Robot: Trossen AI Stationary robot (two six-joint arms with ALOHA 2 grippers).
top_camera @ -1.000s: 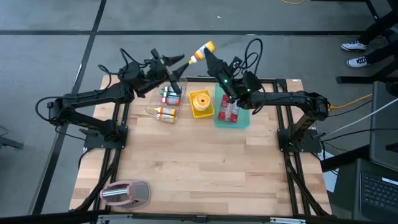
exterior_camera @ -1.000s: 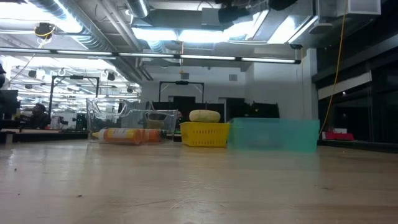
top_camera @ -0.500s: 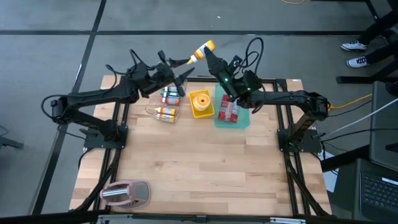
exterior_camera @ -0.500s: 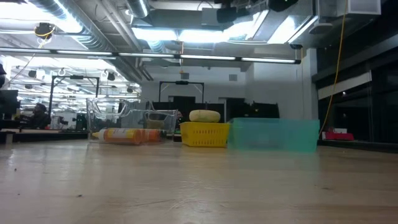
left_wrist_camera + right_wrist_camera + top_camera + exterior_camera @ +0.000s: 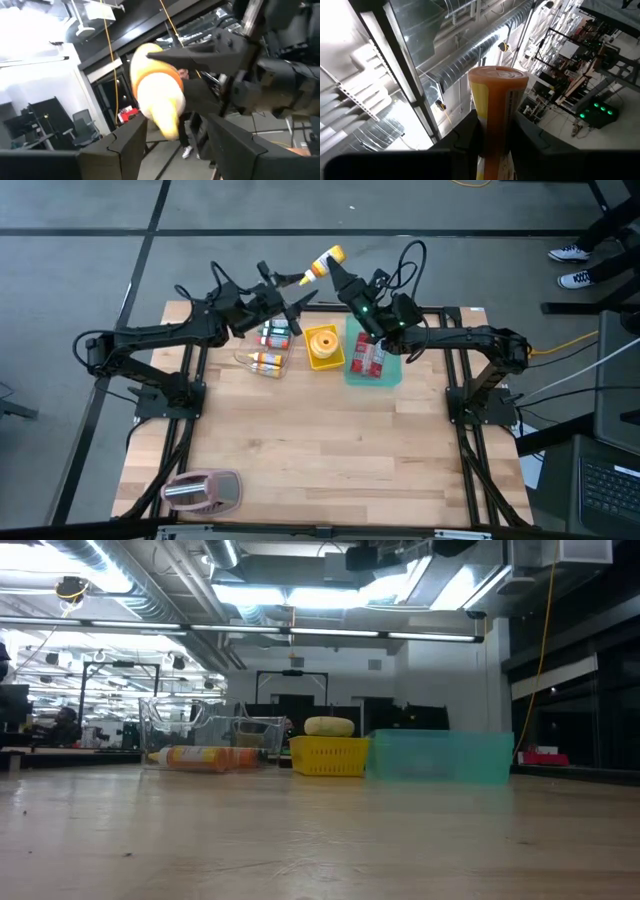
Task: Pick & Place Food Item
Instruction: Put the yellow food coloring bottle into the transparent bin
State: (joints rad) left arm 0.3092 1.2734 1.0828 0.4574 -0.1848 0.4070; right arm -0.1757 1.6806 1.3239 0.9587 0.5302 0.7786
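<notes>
The bottle needs to go with the others in the clear bin (image 5: 264, 352), so my left gripper needs to grab the yellow bottle's white cap (image 5: 311, 275) next.
A yellow bottle (image 5: 325, 262) with an orange band is held high above the table's far edge by my right gripper (image 5: 338, 275), which is shut on it. In the right wrist view the bottle (image 5: 497, 100) rises between the fingers. My left gripper (image 5: 300, 298) stands open just left of the bottle. In the left wrist view its two fingers flank the space under the bottle (image 5: 157, 90) without touching it. Neither gripper shows in the low view. My right gripper pinches the bottle's body (image 5: 495, 131) between its two fingers, which lie across the bottle and slant up from the table's right side. The bottle is lifted clear of everything and sits tilted in the hold, its pale end (image 5: 167, 117) toward my left gripper.
Along the far side stand a clear bin (image 5: 268, 345) with bottles lying in it, a yellow basket (image 5: 322, 360) holding a round item, and a teal bin (image 5: 388, 375) with red packs. A pink object (image 5: 200, 490) lies at the near left corner.
My left gripper has moved toward the table's right edge, closer to the held bottle, and has rolled a little. My right gripper has kept the bottle in place.
</notes>
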